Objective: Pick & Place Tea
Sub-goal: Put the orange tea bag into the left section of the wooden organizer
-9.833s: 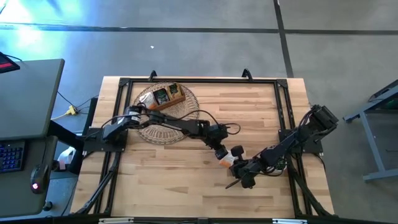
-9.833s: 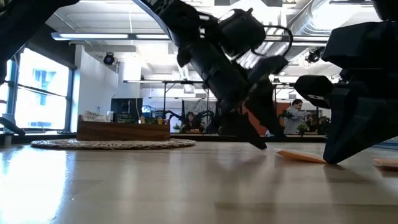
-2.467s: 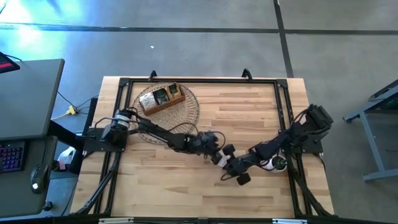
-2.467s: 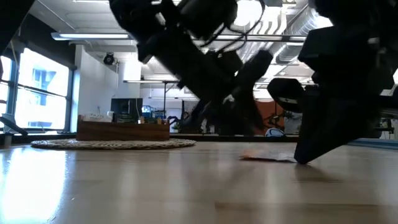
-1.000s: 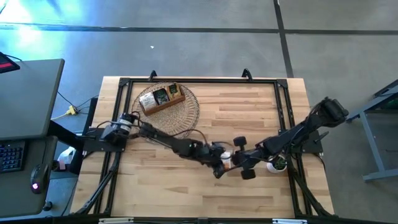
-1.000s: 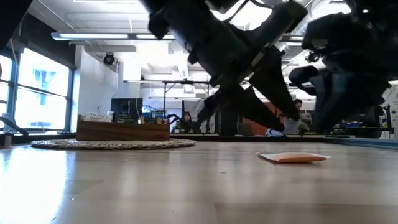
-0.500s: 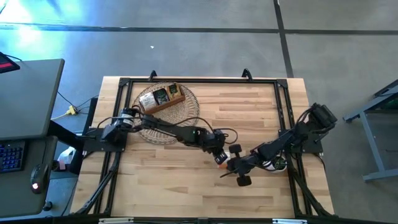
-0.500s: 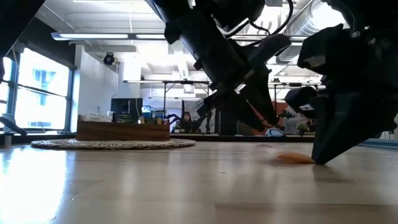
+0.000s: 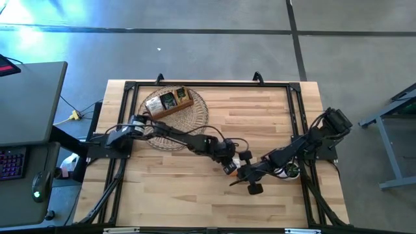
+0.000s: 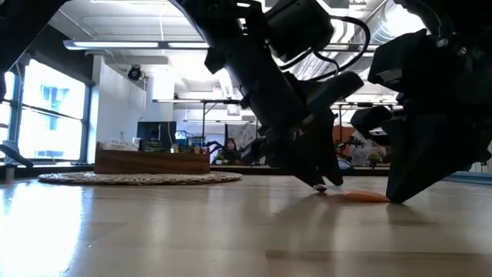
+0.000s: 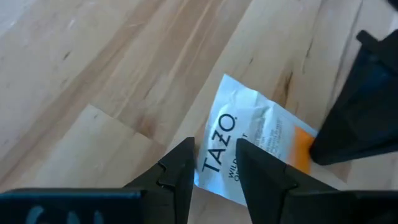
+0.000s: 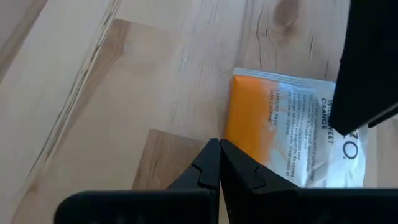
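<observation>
I should next grab the white sachet by its printed TAZO end [image 11: 217, 140] with my left gripper. Then I should put the tea in the wooden box.
One tea sachet [image 9: 230, 169], white with an orange end, lies flat on the wooden table near its middle. It shows in the left wrist view [image 11: 255, 146] and the right wrist view [image 12: 292, 140]. My left gripper [image 11: 214, 165] is open and slants down, with its fingertips low over the sachet's white end. My right gripper [image 12: 219, 149] is shut and has come down at the orange end. In the low view the left gripper [image 10: 319, 187] and the right gripper [image 10: 400, 196] stand at opposite ends of the sachet [image 10: 360, 196]. My left gripper's open fingers [image 11: 180, 171] stand over the printed white end [image 11: 217, 152] of the sachet, slanting down from the table's left side; I cannot tell whether they touch it. My right gripper sets its shut fingertips [image 12: 214, 158] on the edge of the sachet's orange end [image 12: 239, 134], slanting down from the table's right side. The sachet lies flat on the table.
A brown wooden box [image 9: 168, 102] holding more sachets sits on a round woven mat [image 9: 188, 120] at the far left. A small white pot [image 9: 289, 171] stands under the right arm. A black frame [image 9: 208, 85] runs round the table. Bare wood lies along the near edge.
My right gripper has come down onto the sachet's orange end and stayed there. My left gripper has sunk toward the table and tipped steeper, ending with its tips at the sachet's white end. The sachet stays flat on the table.
</observation>
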Available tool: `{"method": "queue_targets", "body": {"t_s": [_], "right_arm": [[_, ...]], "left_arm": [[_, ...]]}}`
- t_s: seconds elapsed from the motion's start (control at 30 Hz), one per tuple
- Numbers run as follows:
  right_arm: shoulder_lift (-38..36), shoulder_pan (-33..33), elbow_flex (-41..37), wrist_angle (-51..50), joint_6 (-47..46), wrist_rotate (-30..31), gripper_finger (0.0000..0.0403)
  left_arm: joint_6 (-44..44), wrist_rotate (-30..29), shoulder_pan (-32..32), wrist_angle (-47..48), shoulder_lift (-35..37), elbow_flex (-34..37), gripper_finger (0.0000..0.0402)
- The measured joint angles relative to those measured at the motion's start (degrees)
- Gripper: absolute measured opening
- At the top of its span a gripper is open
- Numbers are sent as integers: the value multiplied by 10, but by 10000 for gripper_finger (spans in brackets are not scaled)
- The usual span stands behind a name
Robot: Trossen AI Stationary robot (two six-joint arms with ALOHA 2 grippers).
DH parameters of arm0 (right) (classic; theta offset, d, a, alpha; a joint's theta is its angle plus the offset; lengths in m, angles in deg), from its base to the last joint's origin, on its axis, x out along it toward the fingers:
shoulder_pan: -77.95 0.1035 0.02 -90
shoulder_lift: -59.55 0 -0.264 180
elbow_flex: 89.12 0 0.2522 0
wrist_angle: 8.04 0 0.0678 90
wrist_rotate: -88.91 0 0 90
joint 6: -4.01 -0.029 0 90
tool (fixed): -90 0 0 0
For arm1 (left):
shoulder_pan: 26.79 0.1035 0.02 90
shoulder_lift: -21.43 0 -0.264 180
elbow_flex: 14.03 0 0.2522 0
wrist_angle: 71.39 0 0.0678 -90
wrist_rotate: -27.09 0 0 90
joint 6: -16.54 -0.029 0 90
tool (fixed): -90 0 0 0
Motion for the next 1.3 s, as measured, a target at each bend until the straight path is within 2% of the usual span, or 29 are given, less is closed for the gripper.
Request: {"method": "queue_targets", "body": {"t_s": [0.2, 0.33, 0.4, 0.57, 0.77, 0.9, 1.07, 1.2, 1.3], "right_arm": [[0, 0, 0, -5, 2, -5, 1], [1, 0, 0, -5, 6, -2, 2], [1, 0, -1, -5, 9, 1, 2], [1, 0, -1, -4, 10, -1, 1], [1, 0, -2, -3, 7, -1, 2], [-1, 3, -3, 9, 10, -1, 4], [-18, 12, -4, 10, 27, 6, 2], [-26, 12, -5, -2, 19, 1, 3], [-27, 12, -4, -18, 16, 0, 6]], "left_arm": [[0, 6, 4, -1, 0, 0, 119], [0, 41, 5, -16, -1, 0, 114], [0, 50, 5, -11, -1, 0, 96], [-2, 42, 5, 17, -1, -1, 12], [-2, 13, 8, 35, 9, 1, 8], [-2, -20, 8, 68, 28, 1, 4], [24, -84, 3, 164, 66, 0, 1], [54, -176, 3, 292, 116, -1, 1], [81, -270, 4, 435, 169, 2, 0]]}}
